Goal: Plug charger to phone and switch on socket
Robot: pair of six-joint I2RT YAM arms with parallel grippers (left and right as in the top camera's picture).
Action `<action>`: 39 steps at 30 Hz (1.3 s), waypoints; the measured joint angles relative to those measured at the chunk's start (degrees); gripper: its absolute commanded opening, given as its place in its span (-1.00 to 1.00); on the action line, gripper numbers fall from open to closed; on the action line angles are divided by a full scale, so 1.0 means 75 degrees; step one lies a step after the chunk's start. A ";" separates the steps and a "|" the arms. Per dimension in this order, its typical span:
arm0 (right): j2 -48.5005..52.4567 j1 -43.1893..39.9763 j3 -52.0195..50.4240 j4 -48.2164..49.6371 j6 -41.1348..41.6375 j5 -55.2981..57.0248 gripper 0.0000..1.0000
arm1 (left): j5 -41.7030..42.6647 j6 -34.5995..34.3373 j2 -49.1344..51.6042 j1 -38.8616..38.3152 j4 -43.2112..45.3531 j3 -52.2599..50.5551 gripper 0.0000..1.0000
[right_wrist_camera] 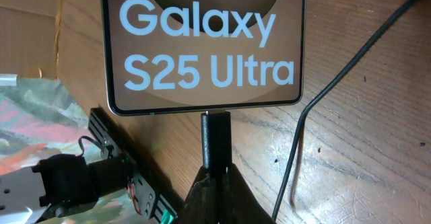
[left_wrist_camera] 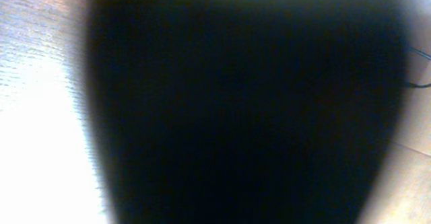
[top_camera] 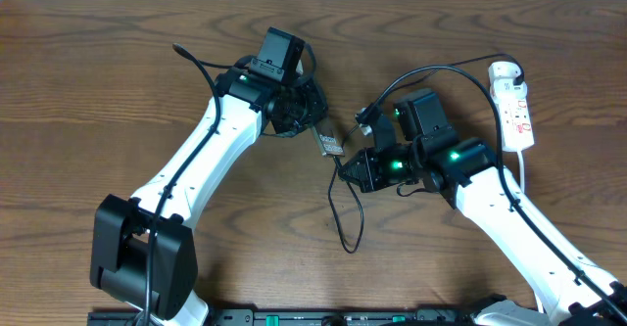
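Observation:
The connector's black body meets the phone's lower edge [top_camera: 333, 154] [right_wrist_camera: 216, 109] squarely and the gap is fully closed, so my right gripper needs to let go of the connector.
The phone [top_camera: 329, 143] sits mid-table at the tip of my left gripper [top_camera: 312, 130], which is shut on it. In the right wrist view its brownish face [right_wrist_camera: 202, 42] with white "Galaxy S25 Ultra" lettering fills the top. The charger's black connector [right_wrist_camera: 216, 140] stands straight against the phone's lower edge, and my right gripper [right_wrist_camera: 217, 180] is shut on it. The thin black cable [top_camera: 345, 223] loops toward the table's front and arcs back to the socket [top_camera: 515, 106], a white power strip at the far right. A dark blur covers the left wrist view; only wood [left_wrist_camera: 40, 62] and thin black cable show at its edges.
The strip's white cord [top_camera: 525, 174] runs down beside my right arm. A stretch of black cable [right_wrist_camera: 323, 103] lies on the wood right of the phone. Black hardware with small wires [right_wrist_camera: 81, 177] sits at the lower left of the right wrist view.

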 measured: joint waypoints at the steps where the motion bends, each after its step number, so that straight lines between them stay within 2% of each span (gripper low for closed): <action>1: 0.0000 0.0000 -0.0015 0.0023 0.0000 -0.0003 -0.97 | 0.0000 0.0029 0.0000 -0.0003 0.0003 0.0009 -0.85; 17: 0.0000 0.0000 -0.0099 0.0271 0.0003 -0.0029 -0.98 | 0.0052 0.0154 0.0000 -0.0003 0.0058 0.0041 -0.86; 18: 0.0000 0.0000 -0.0102 0.0306 0.0003 -0.0029 -0.90 | 0.0050 0.0154 0.0000 -0.0003 0.0067 0.0044 -0.85; 20: 0.0000 0.0000 -0.0114 0.0379 0.0006 -0.0032 0.21 | 0.0052 0.0178 0.0000 -0.0003 0.0076 0.0058 -0.85; 21: 0.0000 0.0000 -0.0114 0.0399 0.0047 -0.0050 0.58 | 0.0047 0.0187 0.0000 -0.0003 0.0087 0.0064 -0.86; 22: 0.0000 0.0000 -0.0128 0.0723 0.0029 0.0050 0.87 | 0.0236 0.0184 0.0000 -0.0003 0.0017 0.0082 -0.85; 23: 0.0012 -0.0038 -0.0061 0.0825 0.0003 -0.0038 0.99 | 0.0277 0.0189 0.0000 -0.0085 -0.0073 0.0058 -0.85; 30: -0.0020 -0.0391 0.0111 0.1247 -0.0341 -0.0099 0.99 | 0.1317 0.0204 0.0003 -0.0685 -0.0277 0.0023 -0.86; 39: -0.0017 -0.1306 0.0122 0.1105 -0.0428 -0.1183 0.99 | 0.1617 0.0204 0.0003 -0.0615 -0.0152 0.0017 -0.86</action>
